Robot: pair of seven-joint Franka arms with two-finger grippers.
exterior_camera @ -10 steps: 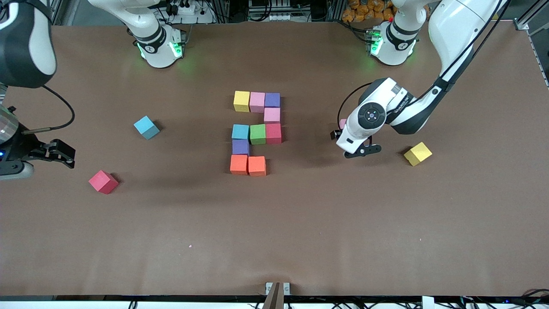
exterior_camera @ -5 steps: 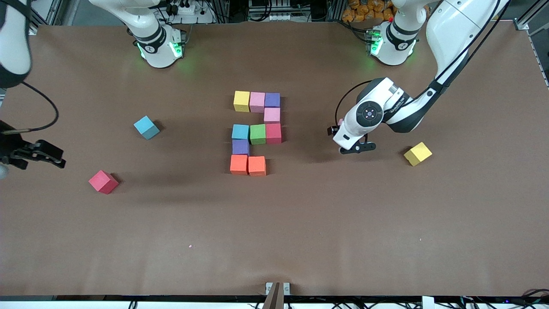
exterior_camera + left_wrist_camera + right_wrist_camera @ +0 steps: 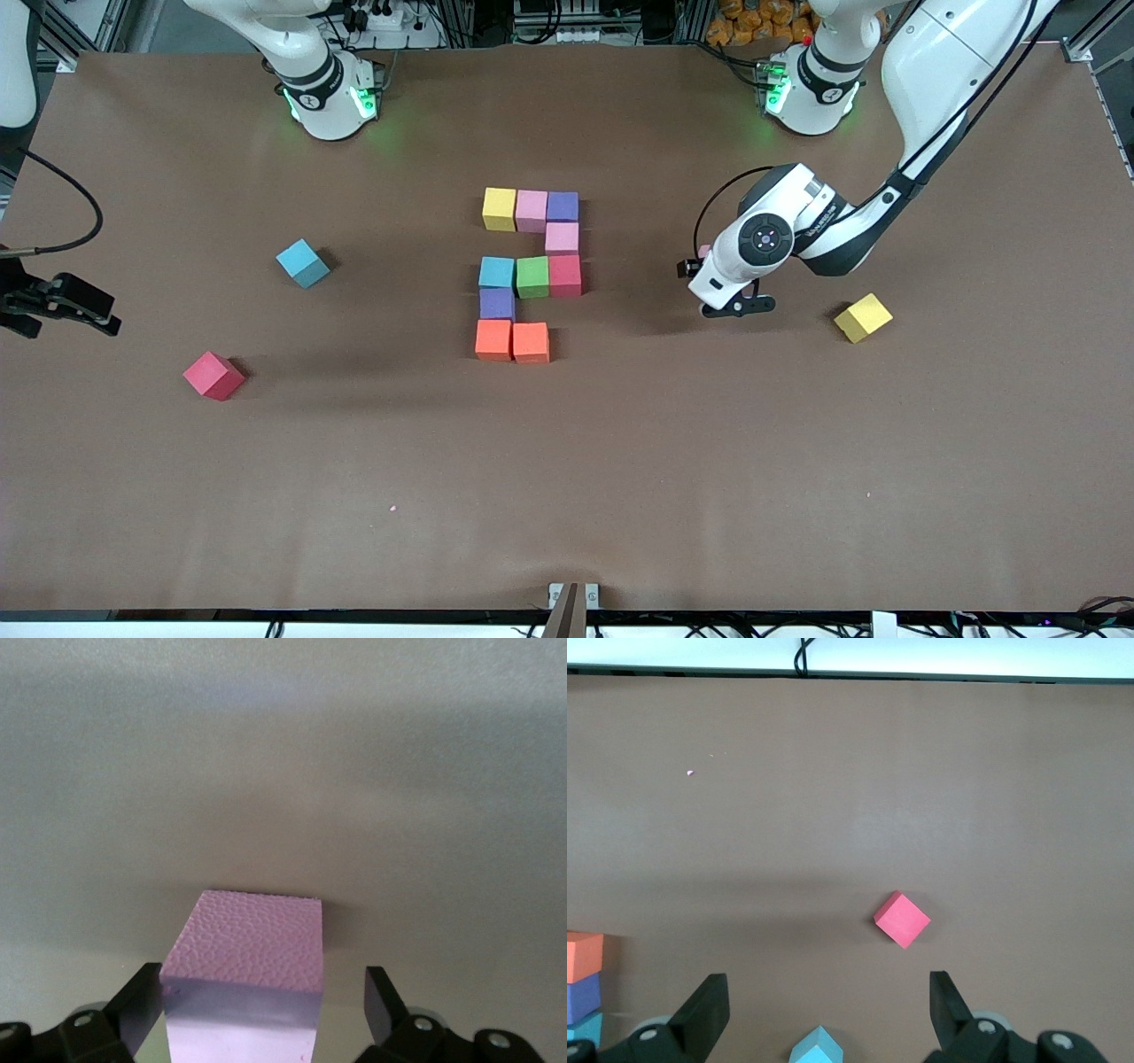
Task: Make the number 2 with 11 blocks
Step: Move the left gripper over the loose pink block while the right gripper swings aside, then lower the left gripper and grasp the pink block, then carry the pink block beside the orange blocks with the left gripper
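Observation:
The fingers of my left gripper are on either side of the pink block, so it is time to close on the block now.
The number 2 stands partly built mid-table from ten blocks: yellow [image 3: 499,208], pink [image 3: 532,210] and purple [image 3: 563,206] in the row farthest from the front camera, then pink [image 3: 562,237], then light blue [image 3: 496,272], green [image 3: 532,276] and red [image 3: 565,275], then purple [image 3: 496,304], then two orange [image 3: 511,341]. My left gripper [image 3: 719,288] [image 3: 261,992] is low and open around a loose pink block [image 3: 252,943] [image 3: 706,252]; one finger is close against it, the other stands apart. My right gripper [image 3: 66,310] [image 3: 828,997] hangs open and holds nothing, at the right arm's end.
Three loose blocks lie on the brown table: light blue [image 3: 302,262] [image 3: 817,1047] and red [image 3: 213,375] [image 3: 902,919] toward the right arm's end, yellow [image 3: 862,317] beside the left gripper toward the left arm's end.
My right arm has drawn back toward its end of the table, mostly out of the front view. The left gripper has shifted slightly over the pink block.

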